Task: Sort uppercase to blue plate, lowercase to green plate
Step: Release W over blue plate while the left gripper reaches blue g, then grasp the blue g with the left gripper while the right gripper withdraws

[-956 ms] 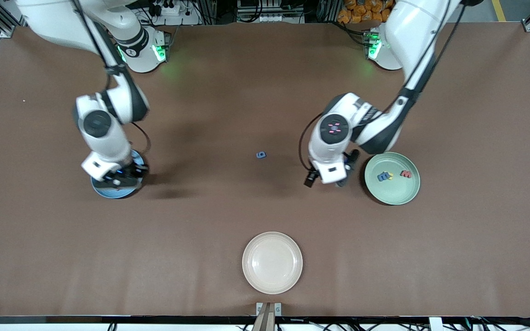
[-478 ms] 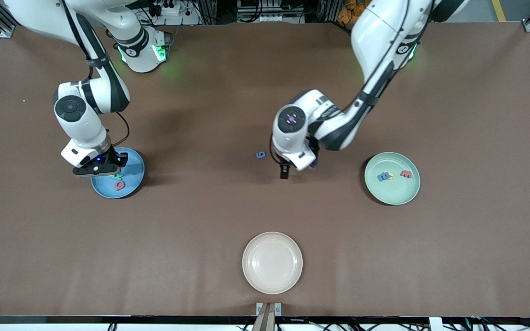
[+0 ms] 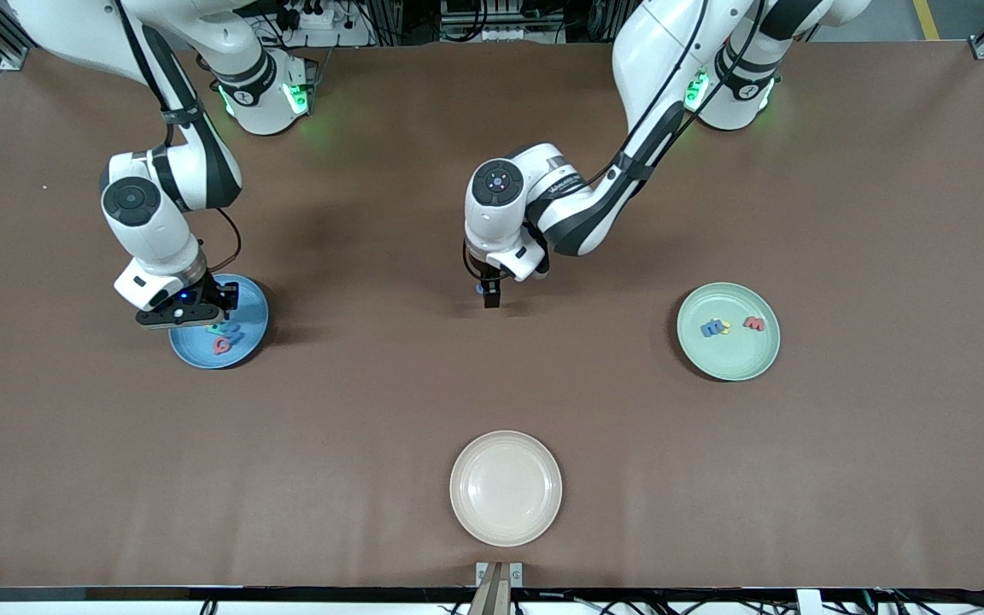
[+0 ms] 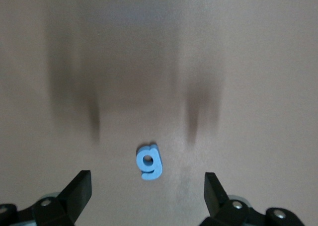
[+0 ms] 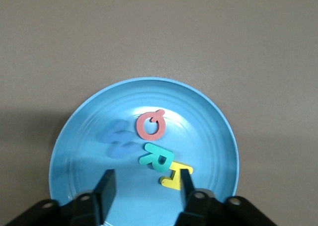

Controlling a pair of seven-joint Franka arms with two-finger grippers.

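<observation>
The blue g is still below my left gripper's fingers, and their shadows are apart from them, so they would miss it if they closed now. My left gripper should go lower first and then close on the g.
The blue g lies flat on the brown table at mid-table. My left gripper hovers right over it, open, with a finger on either side; in the front view the gripper covers most of the g. My right gripper is open and empty over the blue plate. The plate holds the pinkish-red Q, the teal R, the yellow H and a blurred blue shape. The green plate holds the blue m, a yellow letter and a red letter.
A cream-white plate stands bare near the table's edge closest to the front camera. The blue plate is toward the right arm's end of the table and the green plate toward the left arm's end.
My left arm swung from beside the green plate to mid-table, over the g. My right gripper drew back from over the blue plate's middle, uncovering the letters, then held still.
</observation>
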